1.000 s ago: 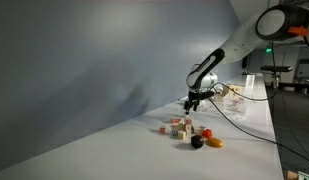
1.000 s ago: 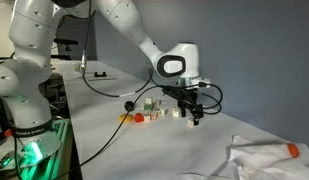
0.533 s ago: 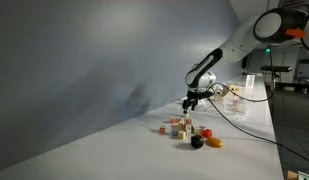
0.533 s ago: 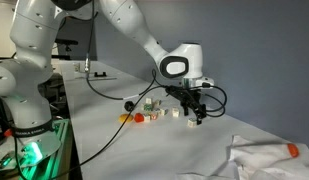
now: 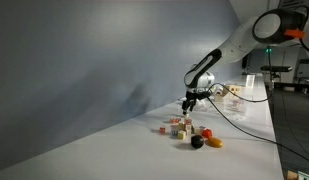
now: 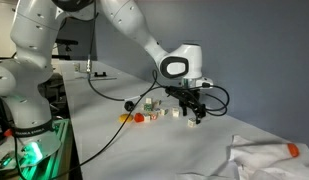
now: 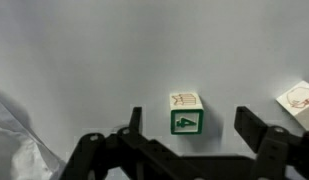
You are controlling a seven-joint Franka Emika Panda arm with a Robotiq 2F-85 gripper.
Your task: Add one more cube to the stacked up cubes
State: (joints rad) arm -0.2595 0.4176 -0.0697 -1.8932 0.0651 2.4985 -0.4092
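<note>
My open fingers are level with the cube's green-printed side in the wrist view, so my gripper should close on the cube.
My gripper [image 7: 190, 124] is open, with its two black fingers on either side of a pale wooden cube [image 7: 185, 112] that has a green print on its side. The cube stands on the white table, apart from both fingers. In both exterior views the gripper [image 5: 192, 101] [image 6: 197, 116] hangs low over the table, a little off the cluster of small blocks [image 5: 180, 127] [image 6: 152, 107]. The cluster holds pale wooden and red-orange blocks. The first exterior view shows the stacked column within it, topped by a red-lettered block.
A black ball [image 5: 196, 142] and a flat orange piece [image 5: 214, 142] lie beside the cluster. Another pale block [image 7: 297, 97] shows at the right edge of the wrist view. A crumpled white cloth [image 6: 264, 160] lies on the table. A grey wall [image 5: 94, 70] runs along one side.
The gripper has shifted very slightly over the table. The blocks have not moved.
</note>
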